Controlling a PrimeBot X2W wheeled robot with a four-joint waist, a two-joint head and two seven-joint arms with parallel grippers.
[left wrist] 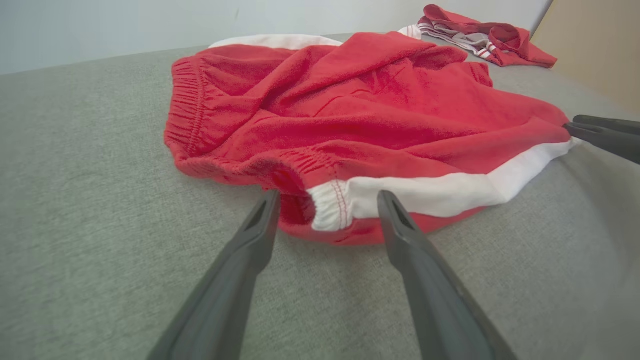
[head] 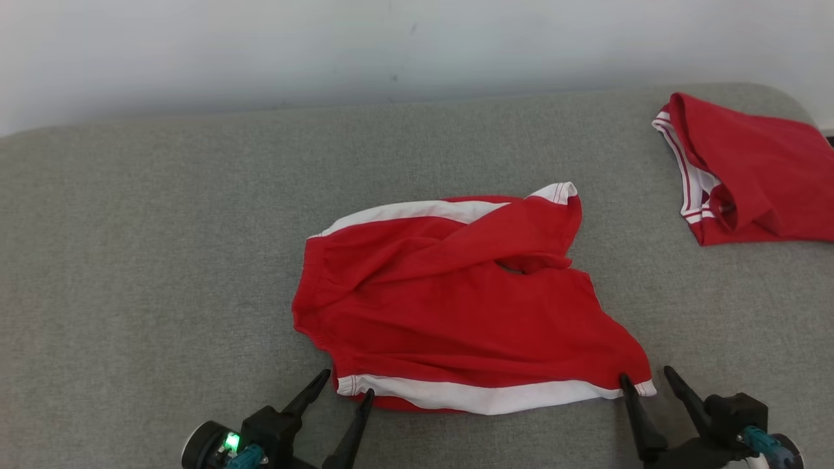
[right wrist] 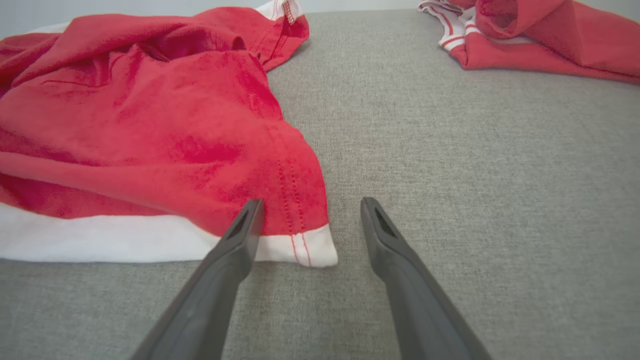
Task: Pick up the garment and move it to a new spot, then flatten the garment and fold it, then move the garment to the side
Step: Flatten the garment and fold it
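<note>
I should next grab the white end of its waistband [head: 348, 384] with my left gripper to move the garment. That end stands up, while the red cloth [head: 469, 320] lies slack.
The garment [head: 456, 306] is a pair of red shorts with white side bands, lying rumpled in the middle of the grey surface, one leg twisted over the top. My left gripper [head: 346, 384] stands open at its near left corner, the white hem end [left wrist: 330, 205] sitting between the fingers. At the near right corner my right gripper [head: 645, 379] is open too, its left finger [right wrist: 245, 225] over the white corner [right wrist: 310, 247]. The right gripper's dark fingertips [left wrist: 595, 131] also show at the right edge of the left wrist view.
A second red piece of clothing with white striped trim [head: 749, 172] lies folded at the far right. The grey fabric surface [head: 163, 260] ends at a pale wall [head: 391, 45] behind. A tan panel [left wrist: 595, 45] stands at the far right.
</note>
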